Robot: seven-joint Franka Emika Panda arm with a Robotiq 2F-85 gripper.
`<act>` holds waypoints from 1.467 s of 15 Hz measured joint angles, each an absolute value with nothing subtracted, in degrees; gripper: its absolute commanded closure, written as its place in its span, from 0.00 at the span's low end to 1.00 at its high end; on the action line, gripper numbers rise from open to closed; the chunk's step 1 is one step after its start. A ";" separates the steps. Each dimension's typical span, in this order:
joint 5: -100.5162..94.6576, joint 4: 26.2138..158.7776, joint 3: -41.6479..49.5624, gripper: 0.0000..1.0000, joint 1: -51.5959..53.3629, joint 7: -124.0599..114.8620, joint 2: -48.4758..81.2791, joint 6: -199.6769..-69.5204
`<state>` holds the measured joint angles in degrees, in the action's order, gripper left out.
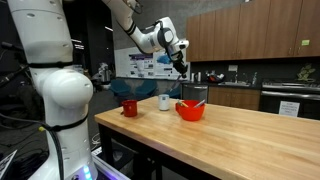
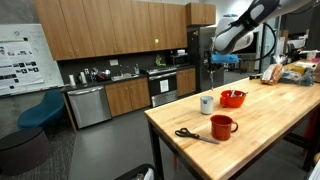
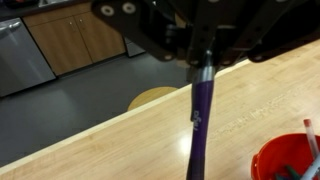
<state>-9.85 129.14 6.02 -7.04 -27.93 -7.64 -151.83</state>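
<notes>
My gripper holds the purple marker [image 3: 200, 115] beside the red bowl's [image 3: 284, 160] rim, over tabletop in the wrist view, and should keep it until it hangs over the white cup.
My gripper [image 3: 203, 52] comes in from the top of the wrist view and is shut on a purple marker [image 3: 200, 115] that hangs straight down from the jaws. In both exterior views the gripper [image 1: 181, 60] [image 2: 213, 48] is held high above the wooden table [image 1: 250, 135] [image 2: 270, 125], with the marker [image 2: 213, 74] dangling over the gap between a white cup [image 1: 165, 102] [image 2: 207, 104] and a red bowl [image 1: 190, 111] [image 2: 232, 98]. The red bowl [image 3: 287, 160] shows at the lower right of the wrist view, with something thin sticking out of it.
A red mug [image 1: 129, 107] [image 2: 222, 127] stands near the table's end, and black-handled scissors [image 2: 190, 134] lie beside it. Bags and boxes [image 2: 292, 72] crowd the far end. A round stool [image 3: 155, 97] stands on the floor beyond the table edge. Kitchen cabinets line the wall.
</notes>
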 measured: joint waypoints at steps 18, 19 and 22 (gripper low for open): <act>4.16 137.90 3.70 0.98 -4.07 -8.81 -10.91 -158.91; 4.74 138.02 3.70 0.98 -3.70 -8.22 -10.84 -159.38; 5.87 138.41 3.68 0.98 -2.73 -6.56 -10.46 -161.44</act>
<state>5.87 138.41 3.68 -2.73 -6.56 -10.46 -161.44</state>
